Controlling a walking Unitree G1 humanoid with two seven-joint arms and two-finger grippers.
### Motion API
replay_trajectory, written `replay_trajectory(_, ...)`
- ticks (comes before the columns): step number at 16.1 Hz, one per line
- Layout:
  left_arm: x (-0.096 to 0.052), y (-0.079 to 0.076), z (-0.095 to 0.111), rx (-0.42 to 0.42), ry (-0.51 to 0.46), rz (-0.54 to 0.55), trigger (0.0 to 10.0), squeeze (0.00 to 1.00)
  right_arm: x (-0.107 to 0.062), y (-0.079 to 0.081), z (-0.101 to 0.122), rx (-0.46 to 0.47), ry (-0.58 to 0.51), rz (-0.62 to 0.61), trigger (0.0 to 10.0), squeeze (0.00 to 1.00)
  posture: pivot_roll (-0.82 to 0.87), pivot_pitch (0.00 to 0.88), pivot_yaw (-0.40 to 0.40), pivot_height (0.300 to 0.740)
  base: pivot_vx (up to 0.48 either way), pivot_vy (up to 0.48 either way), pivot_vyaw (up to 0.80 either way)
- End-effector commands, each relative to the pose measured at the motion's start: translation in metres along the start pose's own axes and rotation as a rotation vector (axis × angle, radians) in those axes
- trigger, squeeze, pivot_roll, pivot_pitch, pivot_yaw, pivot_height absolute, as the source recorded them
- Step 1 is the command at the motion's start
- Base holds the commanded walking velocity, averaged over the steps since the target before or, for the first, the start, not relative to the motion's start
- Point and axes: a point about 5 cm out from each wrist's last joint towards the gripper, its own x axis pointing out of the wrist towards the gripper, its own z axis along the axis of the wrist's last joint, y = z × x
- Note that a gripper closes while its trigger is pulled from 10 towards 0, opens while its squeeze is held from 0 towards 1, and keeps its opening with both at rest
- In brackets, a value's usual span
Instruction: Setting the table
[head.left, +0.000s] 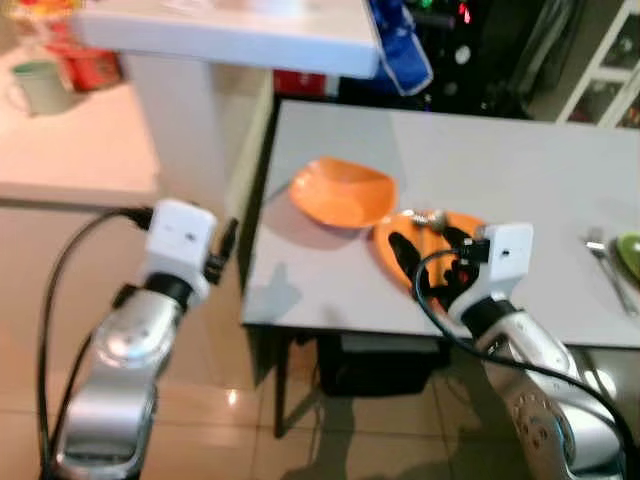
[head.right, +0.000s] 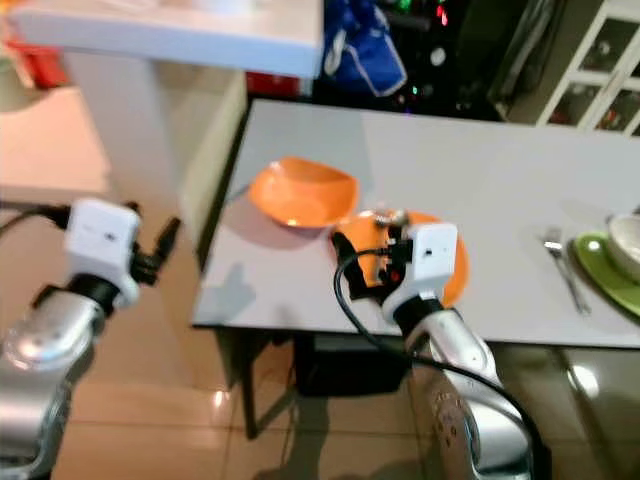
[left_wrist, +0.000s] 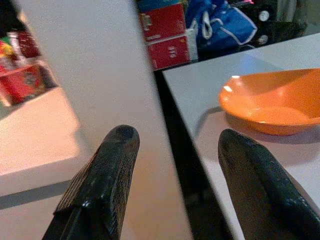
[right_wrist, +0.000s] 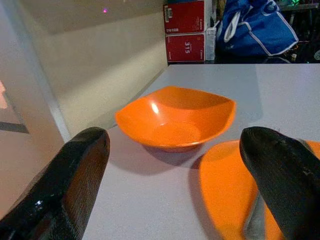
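The pale green mug's round body (head.left: 44, 88) is too wide for the gap between my fingers. My left gripper will grab the mug by its thin handle (head.left: 14, 97) next.
An orange bowl (head.left: 342, 192) sits near the left end of the grey table (head.left: 500, 150). Just right of it lies an orange plate (head.left: 440, 235) with a metal utensil lying across it. My right gripper (head.left: 432, 255) hovers open over the plate's near side at the table's front edge. In the right wrist view its fingers (right_wrist: 65, 185) frame the orange bowl (right_wrist: 177, 117), and one finger sits over the orange plate (right_wrist: 225, 185). My left gripper (head.left: 228, 240) hangs open off the table's left edge, with the orange bowl (left_wrist: 275, 102) ahead of it.
A fork (head.left: 605, 260), a green plate (head.left: 630, 252) and a white bowl (head.right: 626, 240) sit at the table's right end. A white pillar (left_wrist: 90, 75) and a peach counter (head.left: 70, 150) with a mug (head.left: 38, 85) stand left. A blue bag (head.left: 400, 45) and red boxes (right_wrist: 185, 30) lie beyond.
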Motion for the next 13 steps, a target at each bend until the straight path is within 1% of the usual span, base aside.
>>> replay_trajectory(1,0.001,-0.004,0.006,-0.005,-0.016,-0.012,10.0,0.00,-0.003,-0.006,-0.001,-0.005,0.004,-0.018,10.0,0.00,0.05,0.000,-0.047,0.740,0.000,0.364,0.00)
replay_trajectory(4,0.004,0.004,0.008,-0.004,-0.027,0.020,10.0,0.00,0.001,-0.002,-0.001,0.005,0.004,-0.008,10.0,0.00,0.04,0.000,-0.041,0.740,0.000,0.359,0.00)
replay_trajectory(6,0.006,0.007,0.008,-0.005,-0.029,0.027,10.0,0.00,0.000,-0.004,0.000,0.004,0.009,-0.009,10.0,0.00,0.05,0.000,-0.043,0.740,0.000,0.364,0.00)
replay_trajectory(10,0.008,0.016,0.009,-0.015,-0.034,0.074,10.0,0.00,0.003,-0.004,-0.001,0.003,0.009,-0.003,10.0,0.00,0.06,0.000,-0.048,0.740,0.000,0.362,-0.55)
replay_trajectory(12,0.010,0.018,0.011,-0.015,-0.040,0.076,10.0,0.00,0.004,-0.004,0.000,0.005,0.008,-0.001,10.0,0.00,0.06,0.000,-0.051,0.740,0.000,0.364,-0.69)
replay_trajectory(13,0.010,0.019,0.011,-0.016,-0.039,0.080,10.0,0.00,0.005,-0.003,0.000,-0.001,0.006,0.009,10.0,0.00,0.06,0.000,-0.040,0.740,0.000,0.364,-0.74)
